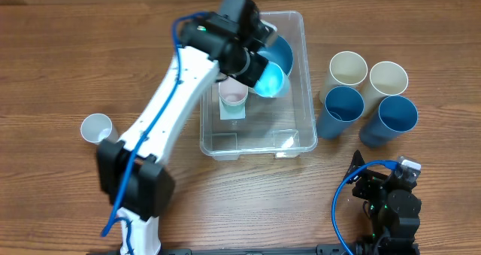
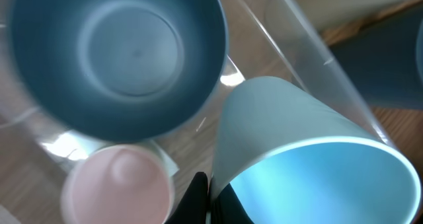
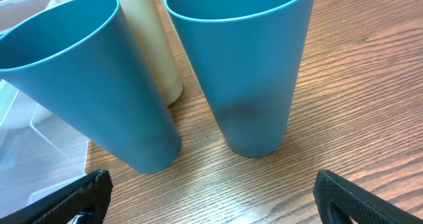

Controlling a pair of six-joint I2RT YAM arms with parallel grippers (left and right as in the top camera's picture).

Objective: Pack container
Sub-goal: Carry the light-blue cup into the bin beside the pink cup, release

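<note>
My left gripper should lower the light blue cup (image 1: 272, 80) to the container's bottom before letting it go. The cup is hanging above the container's bottom, close to the bowl, and would fall otherwise.
The clear plastic container (image 1: 299, 127) sits mid-table. It holds a dark blue bowl (image 1: 287, 50) at the far end and a pink cup (image 1: 233, 95) near the middle. My left gripper (image 1: 255, 68) is over the container, shut on the rim of a light blue cup (image 1: 272, 80), tilted on its side. In the left wrist view the fingers (image 2: 210, 201) pinch the light blue cup's wall (image 2: 284, 128), with the blue bowl (image 2: 125, 52) and pink cup (image 2: 115, 187) below. My right gripper (image 3: 210, 201) is open and empty near the table's front right.
Two cream cups (image 1: 348, 68) (image 1: 388, 78) and two dark blue cups (image 1: 342, 108) (image 1: 394, 118) stand right of the container; the blue ones show in the right wrist view (image 3: 89, 85) (image 3: 248, 65). A small white cup (image 1: 96, 127) stands at the left.
</note>
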